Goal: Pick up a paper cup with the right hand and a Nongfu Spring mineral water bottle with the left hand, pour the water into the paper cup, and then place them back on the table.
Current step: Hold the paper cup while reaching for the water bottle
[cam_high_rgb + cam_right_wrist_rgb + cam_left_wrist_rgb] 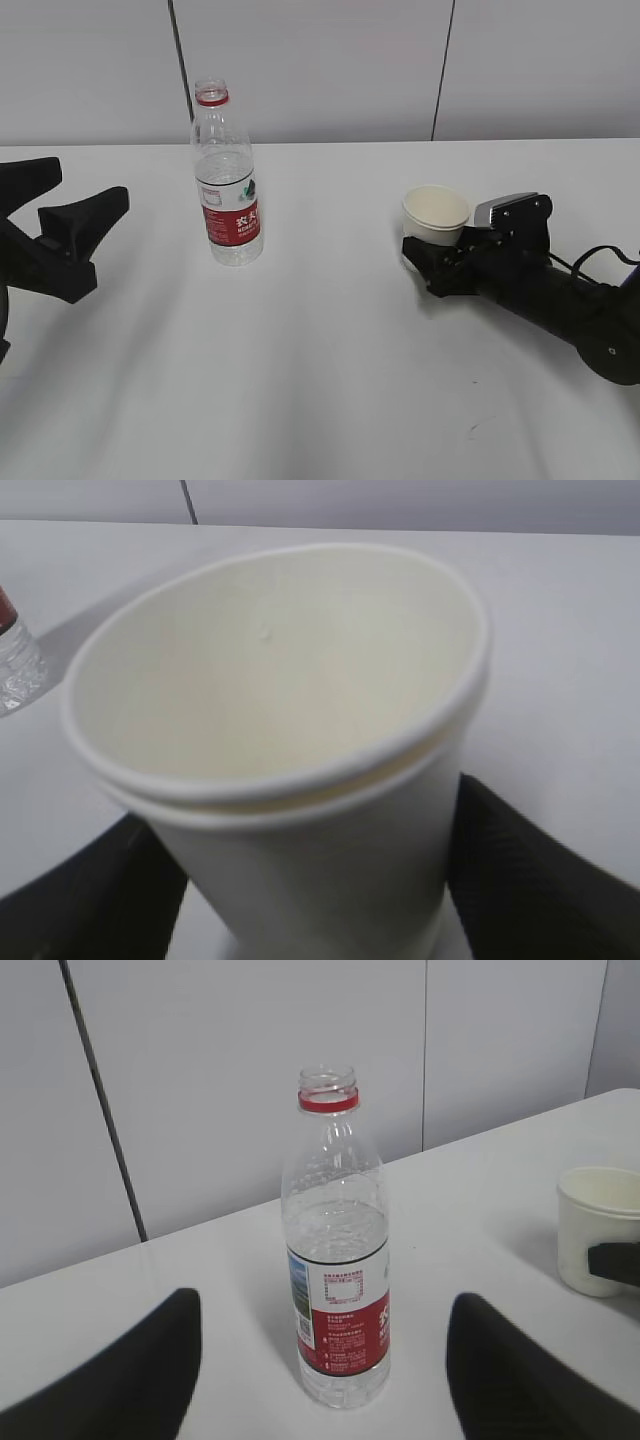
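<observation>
I next need to pour water into the paper cup (436, 215), so I should use my left gripper to grab the Nongfu Spring bottle by its labelled lower body (231, 215).
The Nongfu Spring bottle (228, 200) stands upright and uncapped on the white table (320, 380), with a red neck ring and a red-and-white label. My left gripper (90, 185) is open, a short way left of it and not touching. In the left wrist view the bottle (340, 1290) stands beyond and between the spread fingers of the left gripper (325, 1305). The cream-white paper cup (436, 215) is upright and empty. My right gripper (437, 250) is closed around its lower body; in the right wrist view both fingers of this gripper (310, 880) press the cup (290, 680).
A grey panelled wall rises behind the table's far edge. The cup (598, 1225) shows at the right edge of the left wrist view. The bottle's base (15, 665) shows at the left edge of the right wrist view.
</observation>
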You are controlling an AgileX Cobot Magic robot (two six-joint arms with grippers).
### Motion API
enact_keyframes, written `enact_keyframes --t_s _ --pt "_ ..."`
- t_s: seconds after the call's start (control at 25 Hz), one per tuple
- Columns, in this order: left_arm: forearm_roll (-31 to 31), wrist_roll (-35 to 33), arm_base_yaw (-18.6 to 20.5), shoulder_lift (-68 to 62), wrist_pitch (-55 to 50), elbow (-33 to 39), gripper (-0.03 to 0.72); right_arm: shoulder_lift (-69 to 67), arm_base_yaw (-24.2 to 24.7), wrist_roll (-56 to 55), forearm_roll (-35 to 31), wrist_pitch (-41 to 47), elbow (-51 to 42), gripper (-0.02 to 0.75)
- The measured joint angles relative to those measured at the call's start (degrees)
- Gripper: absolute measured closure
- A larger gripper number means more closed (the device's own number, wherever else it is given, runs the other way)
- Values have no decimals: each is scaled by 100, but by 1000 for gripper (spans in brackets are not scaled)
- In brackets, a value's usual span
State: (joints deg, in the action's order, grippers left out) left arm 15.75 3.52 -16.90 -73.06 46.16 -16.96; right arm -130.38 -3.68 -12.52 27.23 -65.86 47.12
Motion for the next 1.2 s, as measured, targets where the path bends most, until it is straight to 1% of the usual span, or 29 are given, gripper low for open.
enact_keyframes --t_s 0.16,0.36,0.6,0.76,0.84,1.04,1.2 --pt "0 0 0 -8 -7 0 225 0 0 -5 0 0 0 227" --pt "0 72 0 -296 3 0 225 0 0 -119 67 0 10 235" --pt "-83 89 0 -822 577 0 214 0 0 -170 551 -12 13 235" --pt "-258 89 0 -1238 865 0 174 0 0 -184 921 -12 80 236" --pt "-264 89 0 -1515 1211 0 157 0 0 -196 1137 -12 124 236" --pt "-270 89 0 -2500 1813 -180 146 0 0 -218 1511 -12 137 236" --pt "-264 89 0 -3330 1871 -424 145 0 0 -238 1609 -12 137 237"
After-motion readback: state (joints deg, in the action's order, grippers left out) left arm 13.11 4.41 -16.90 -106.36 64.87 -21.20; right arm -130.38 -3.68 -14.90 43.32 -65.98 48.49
